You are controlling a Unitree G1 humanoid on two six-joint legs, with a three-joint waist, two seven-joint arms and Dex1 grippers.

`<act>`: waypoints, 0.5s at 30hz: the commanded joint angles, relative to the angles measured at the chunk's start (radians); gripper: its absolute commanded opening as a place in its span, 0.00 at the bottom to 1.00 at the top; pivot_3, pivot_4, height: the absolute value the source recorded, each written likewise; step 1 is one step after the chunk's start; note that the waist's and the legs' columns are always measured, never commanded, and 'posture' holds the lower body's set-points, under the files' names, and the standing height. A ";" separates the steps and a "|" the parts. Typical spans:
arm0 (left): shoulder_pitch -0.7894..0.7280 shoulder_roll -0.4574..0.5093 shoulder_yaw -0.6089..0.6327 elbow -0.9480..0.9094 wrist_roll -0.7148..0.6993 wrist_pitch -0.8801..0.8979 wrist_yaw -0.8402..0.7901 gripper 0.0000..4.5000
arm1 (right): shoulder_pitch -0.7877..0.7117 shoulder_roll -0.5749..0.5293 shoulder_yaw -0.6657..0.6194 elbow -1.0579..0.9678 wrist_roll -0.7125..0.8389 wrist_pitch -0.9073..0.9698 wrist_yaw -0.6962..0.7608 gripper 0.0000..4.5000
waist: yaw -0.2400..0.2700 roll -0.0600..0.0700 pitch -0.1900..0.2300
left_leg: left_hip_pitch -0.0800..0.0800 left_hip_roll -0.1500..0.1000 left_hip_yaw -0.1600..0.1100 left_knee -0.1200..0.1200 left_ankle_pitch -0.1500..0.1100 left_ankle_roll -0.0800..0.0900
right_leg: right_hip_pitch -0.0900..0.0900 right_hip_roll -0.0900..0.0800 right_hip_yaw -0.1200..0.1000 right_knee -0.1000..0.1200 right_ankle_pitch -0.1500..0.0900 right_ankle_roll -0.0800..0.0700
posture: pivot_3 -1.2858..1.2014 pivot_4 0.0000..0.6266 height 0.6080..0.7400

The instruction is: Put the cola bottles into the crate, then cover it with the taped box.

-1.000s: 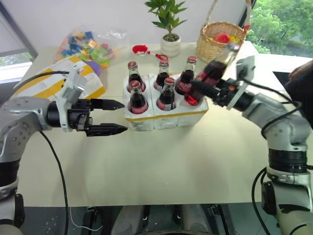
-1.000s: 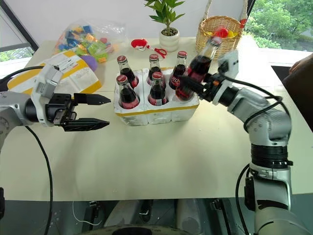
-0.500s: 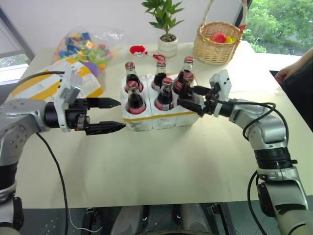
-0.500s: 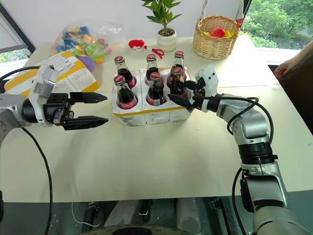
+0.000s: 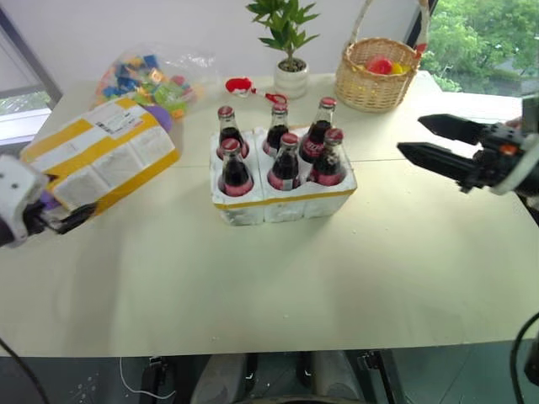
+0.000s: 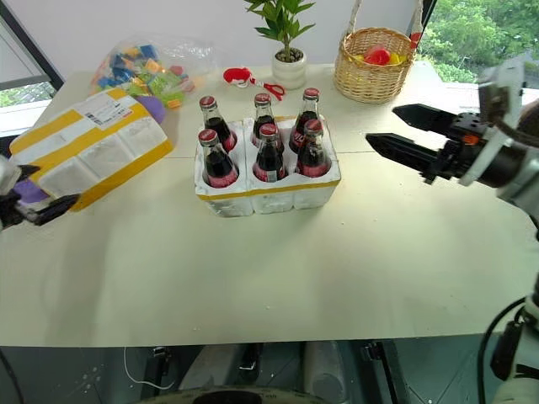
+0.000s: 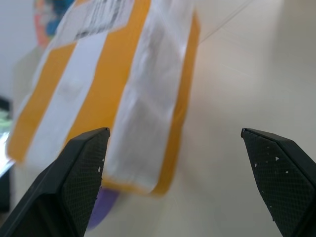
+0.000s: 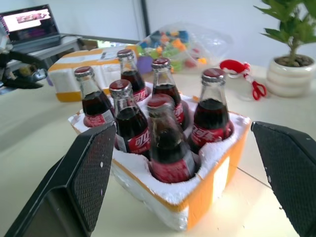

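Note:
The taped box (image 5: 101,156) is much wider than the gripper's open fingers, so the robot's left gripper should grab it next by the narrow purple tab on the box's end (image 5: 50,201).
Several cola bottles (image 5: 286,164) with red caps stand upright in the wells of the white crate (image 5: 282,204), mid-table. My right gripper (image 5: 411,135) hangs open to the right of the crate, well apart from it, its fingers pointing toward the bottles (image 8: 168,143). The taped box (image 5: 101,156), white with broad yellow stripes and a printed label, lies on the table to the left of the crate. My left gripper (image 7: 174,132) is open at the far left, close to the near end of the taped box (image 7: 123,94), holding nothing.
Along the far edge of the table stand a wicker basket (image 5: 376,80), a potted plant (image 5: 292,71), a red tool (image 5: 244,84) and a bag of coloured blocks (image 5: 152,76). A purple thing (image 5: 162,118) peeks from behind the box. The table's near half is bare.
My right gripper set the last bottle into the crate, opened and drew back to the right. My left gripper swung left, away from the crate, to the taped box's near end.

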 commanded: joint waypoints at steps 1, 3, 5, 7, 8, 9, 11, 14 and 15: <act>0.092 0.052 -0.001 0.128 0.182 -0.249 0.037 1.00 | 0.014 -0.036 -0.027 0.000 -0.026 -0.049 0.016 0.99 | 0.000 0.000 0.000 | 0.000 0.000 0.000 0.000 0.000 0.000 | 0.000 0.000 0.000 0.000 0.000 0.000 | 0.52 0.24 0.94; 0.061 0.065 -0.054 0.233 0.255 -0.319 0.110 1.00 | -0.005 -0.032 -0.020 0.026 -0.027 -0.061 0.007 0.99 | 0.002 0.000 0.000 | 0.000 0.000 0.001 -0.001 0.000 0.000 | 0.000 0.000 0.000 -0.001 0.000 -0.001 | 0.52 0.24 0.94; 0.004 0.073 -0.110 0.331 0.322 -0.377 0.188 1.00 | -0.018 -0.031 -0.010 0.033 -0.023 -0.065 0.008 0.99 | 0.005 0.000 0.000 | 0.000 0.001 0.000 0.000 -0.002 -0.003 | 0.000 -0.001 0.000 -0.001 0.000 -0.001 | 0.52 0.24 0.94; -0.069 0.073 -0.176 0.427 0.397 -0.433 0.283 1.00 | -0.022 -0.037 -0.003 0.034 -0.018 -0.065 0.019 0.99 | 0.008 0.000 0.000 | -0.001 0.001 0.000 0.000 -0.002 -0.003 | 0.000 -0.001 0.000 -0.002 0.000 -0.001 | 0.52 0.24 0.94; -0.112 0.068 -0.209 0.472 0.429 -0.456 0.331 1.00 | -0.024 -0.042 -0.002 0.034 -0.014 -0.062 0.025 0.99 | 0.007 0.000 -0.001 | -0.001 0.001 0.000 0.000 -0.002 -0.003 | 0.000 -0.001 -0.001 -0.003 0.000 -0.001 | 0.52 0.24 0.94; -0.164 0.059 -0.243 0.519 0.461 -0.485 0.383 1.00 | -0.021 -0.049 -0.002 0.029 -0.009 -0.058 0.036 0.99 | 0.005 0.000 -0.001 | -0.002 0.001 0.000 0.000 -0.002 -0.002 | 0.000 0.000 -0.001 -0.004 0.001 -0.001 | 0.52 0.24 0.94; -0.256 0.045 -0.315 0.617 0.523 -0.543 0.477 1.00 | -0.012 -0.065 -0.007 0.015 0.007 -0.045 0.061 0.99 | 0.005 -0.001 -0.001 | -0.003 0.000 0.001 0.000 -0.002 -0.001 | -0.001 0.000 -0.001 -0.004 0.003 0.003 | 0.52 0.24 0.94; -0.374 0.024 -0.404 0.755 0.589 -0.612 0.588 1.00 | 0.008 -0.096 -0.023 -0.006 0.031 -0.031 0.101 0.99 | 0.003 -0.001 -0.001 | -0.004 0.000 0.001 0.000 -0.001 0.001 | -0.002 0.000 -0.001 -0.003 0.003 0.003 | 0.52 0.24 0.94; -0.409 0.018 -0.429 0.800 0.608 -0.629 0.621 1.00 | 0.014 -0.106 -0.030 -0.010 0.037 -0.027 0.108 0.99 | 0.001 0.000 -0.001 | -0.005 0.000 0.001 0.000 -0.001 0.001 | -0.003 0.000 -0.001 -0.003 0.003 0.003 | 0.52 0.24 0.94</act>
